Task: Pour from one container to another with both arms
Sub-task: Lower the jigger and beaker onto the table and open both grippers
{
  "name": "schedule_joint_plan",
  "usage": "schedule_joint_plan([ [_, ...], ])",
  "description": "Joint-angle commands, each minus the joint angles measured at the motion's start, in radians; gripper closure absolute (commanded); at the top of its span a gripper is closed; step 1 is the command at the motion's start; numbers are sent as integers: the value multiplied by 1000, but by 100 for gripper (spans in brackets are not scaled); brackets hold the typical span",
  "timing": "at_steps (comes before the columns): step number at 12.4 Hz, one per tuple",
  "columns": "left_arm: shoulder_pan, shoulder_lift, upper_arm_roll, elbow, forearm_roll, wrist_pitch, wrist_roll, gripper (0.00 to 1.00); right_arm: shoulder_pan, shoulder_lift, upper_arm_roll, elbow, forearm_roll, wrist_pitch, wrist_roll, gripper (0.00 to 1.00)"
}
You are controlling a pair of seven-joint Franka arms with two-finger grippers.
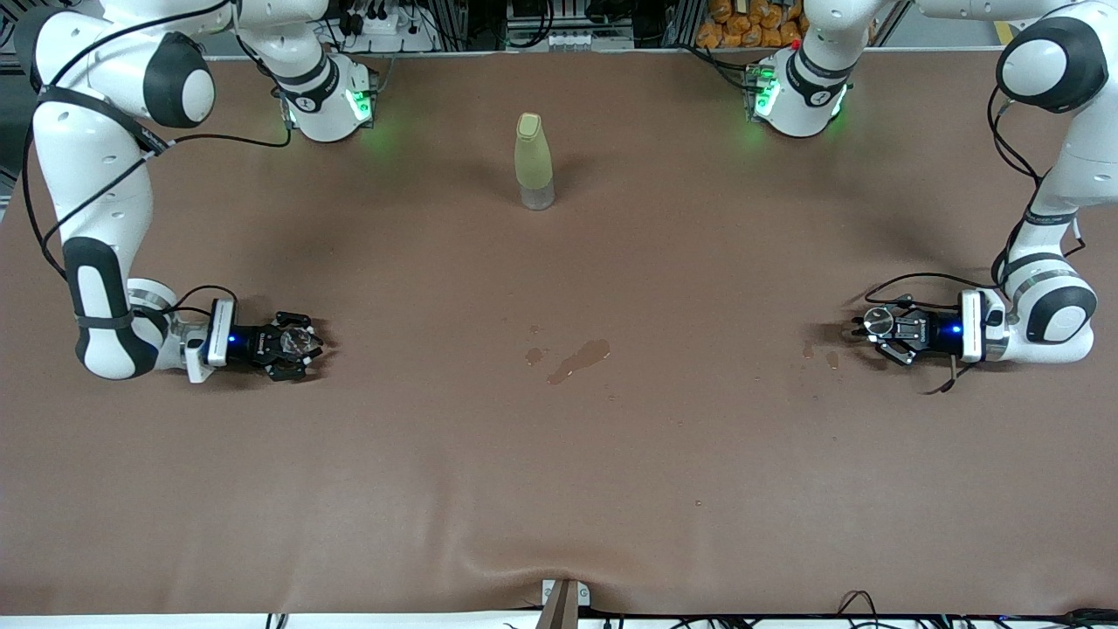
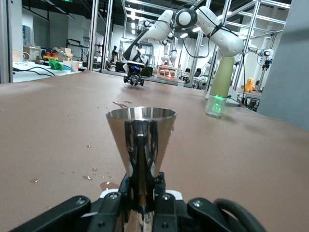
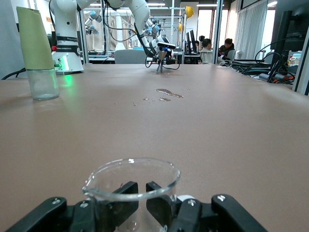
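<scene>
My left gripper lets go of the metal cone cup (image 1: 878, 322) (image 2: 140, 140) now. The cup is upright with its foot down on the tabletop, so it would stay standing.
My left gripper (image 1: 876, 330) lies low on the table at the end of the arm on the right. It is shut on the narrow waist of a shiny metal cone cup (image 1: 878, 322) (image 2: 140, 140), which stands upright between the fingers (image 2: 112, 205). My right gripper (image 1: 301, 345) lies low at the left arm's end, its claws closed round a clear glass beaker (image 1: 297, 342) (image 3: 129, 180). Its fingers (image 3: 121, 200) show through the glass. A pale green bottle with a clear base (image 1: 534, 162) (image 3: 36, 48) (image 2: 219, 82) stands mid-table, farther from the front camera than both grippers.
Small puddles mark the brown cloth between the grippers (image 1: 578, 359) and beside the left gripper (image 1: 819, 354); droplets (image 2: 104, 183) lie by the metal cup. Both arm bases (image 1: 327, 105) (image 1: 799, 96) stand at the table's back edge.
</scene>
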Motion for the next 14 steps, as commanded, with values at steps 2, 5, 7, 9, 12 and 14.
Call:
schedule_joint_plan([
  [2, 4, 36, -3, 19, -26, -5, 19, 100, 2, 17, -3, 12, 11, 13, -108, 100],
  [5, 4, 29, -3, 25, -24, -7, 16, 94, 0, 15, -3, 11, 10, 34, -105, 99],
  [7, 4, 29, -3, 25, -24, -5, 16, 93, 0, 15, -3, 11, 8, 33, -90, 59],
  [9, 8, 24, -3, 25, -26, -7, 16, 80, -6, 15, -4, 11, 5, 28, -35, 18],
  [12, 14, 23, -3, 25, -27, -7, 16, 56, -9, 0, -41, 14, -22, 24, 19, 0],
  [14, 18, 21, -3, 25, -27, -7, 13, 47, -7, -23, -61, 26, -79, 22, 91, 0],
])
